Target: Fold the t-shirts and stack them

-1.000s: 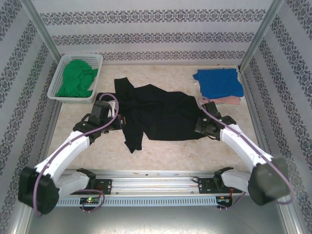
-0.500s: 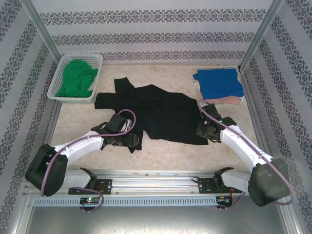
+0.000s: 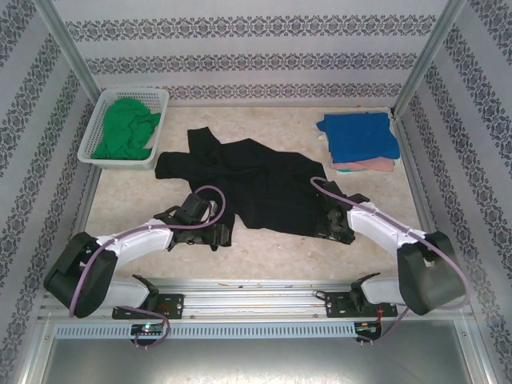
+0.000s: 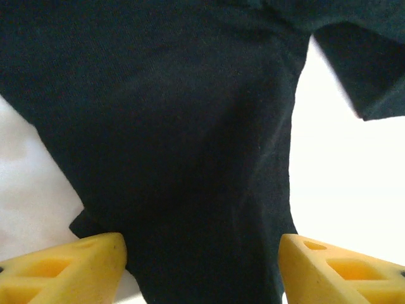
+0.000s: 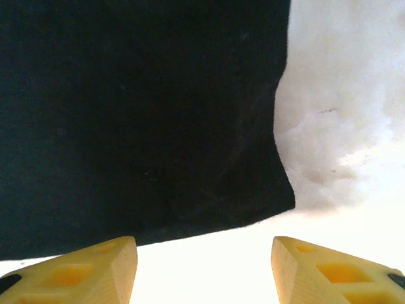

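Note:
The black t-shirt should be grabbed next by my left gripper at its near protruding part, away from the hem corner, to spread it for folding.
A large black t-shirt (image 3: pixel 260 184) lies crumpled and spread across the middle of the table. My left gripper (image 3: pixel 222 234) is open over its near-left hanging part; black cloth (image 4: pixel 190 139) lies between the yellow fingertips (image 4: pixel 76 269), ungripped. My right gripper (image 3: pixel 331 230) is open just off the shirt's near-right corner; the hem (image 5: pixel 158 126) lies beyond its fingertips (image 5: pixel 335 272) with bare table between them. A green t-shirt (image 3: pixel 124 130) sits in the basket. A blue t-shirt (image 3: pixel 360 134) lies folded on a pink one (image 3: pixel 374 166) at the back right.
The white lattice basket (image 3: pixel 90 156) stands at the back left. Patterned walls and metal posts close in the table (image 3: pixel 272 252) on three sides. A metal rail (image 3: pixel 256 296) with the arm bases runs along the near edge.
Both grippers have opened and come down to the black t-shirt, which lies crumpled. The left arm swung nearer and rightward to the shirt's near-left part; the right gripper drew back toward the near edge.

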Tool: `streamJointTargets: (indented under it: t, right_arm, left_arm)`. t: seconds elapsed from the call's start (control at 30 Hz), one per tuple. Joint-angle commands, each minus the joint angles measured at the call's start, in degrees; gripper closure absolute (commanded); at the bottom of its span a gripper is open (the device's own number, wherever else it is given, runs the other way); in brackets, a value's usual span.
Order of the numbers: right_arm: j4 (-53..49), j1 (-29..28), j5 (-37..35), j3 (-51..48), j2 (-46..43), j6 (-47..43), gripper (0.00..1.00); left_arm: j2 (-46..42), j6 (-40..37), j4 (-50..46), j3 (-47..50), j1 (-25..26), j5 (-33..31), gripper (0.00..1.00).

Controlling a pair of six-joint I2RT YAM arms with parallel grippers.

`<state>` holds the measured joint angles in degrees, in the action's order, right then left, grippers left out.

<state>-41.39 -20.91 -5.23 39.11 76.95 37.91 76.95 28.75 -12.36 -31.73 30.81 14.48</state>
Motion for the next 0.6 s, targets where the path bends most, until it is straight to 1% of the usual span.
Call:
streamJointTargets:
  t: [0.0,0.13,0.17,0.2,0.23,0.3,0.33,0.4,0.43,0.53,0.57]
  right_arm:
    - [1.56,-0.81,-0.34,0.68,2.56,2.10,0.41]
    - [2.98,0.13,-2.04,0.66,5.05,2.17,0.43]
    - [3.45,0.29,-2.49,0.70,5.07,2.14,0.44]
    - [4.24,0.50,-2.43,0.68,5.05,1.85,0.48]
    - [4.91,0.79,-2.13,0.62,4.97,1.72,0.52]
    - [5.69,1.17,-2.04,0.61,4.61,1.30,0.62]
    - [6.00,1.34,-2.11,0.70,4.34,0.84,0.70]
    - [5.82,1.61,-2.45,1.19,3.60,0.01,0.81]
    - [5.26,1.83,-2.85,1.67,2.88,-0.58,0.86]
    - [2.96,2.26,-4.16,3.43,-1.09,-2.33,1.00]
    - [2.16,2.41,-4.46,3.94,-2.93,-3.04,1.00]
  left_arm:
    - [5.12,-0.26,2.49,0.11,1.00,-1.11,0.34]
    - [7.92,-0.23,5.82,-1.11,1.18,-0.97,0.42]
    - [8.22,-0.30,6.47,-1.12,1.18,-1.11,0.45]
    - [8.35,-0.35,7.35,-1.20,1.23,-0.90,0.49]
    - [8.50,-0.36,7.77,-1.38,1.19,-0.65,0.56]
    - [8.28,-0.27,7.70,-1.90,1.18,-0.26,0.77]
    - [7.63,-0.19,7.64,-1.87,1.11,-0.05,0.85]
    - [5.13,-0.09,5.25,-2.53,1.05,-0.80,0.97]
    - [2.70,-0.09,2.58,-3.15,1.01,-2.15,1.00]
    - [-7.31,0.12,-6.79,-5.27,0.62,-7.06,1.00]
    - [-10.66,0.16,-9.77,-6.25,0.55,-8.90,1.00]
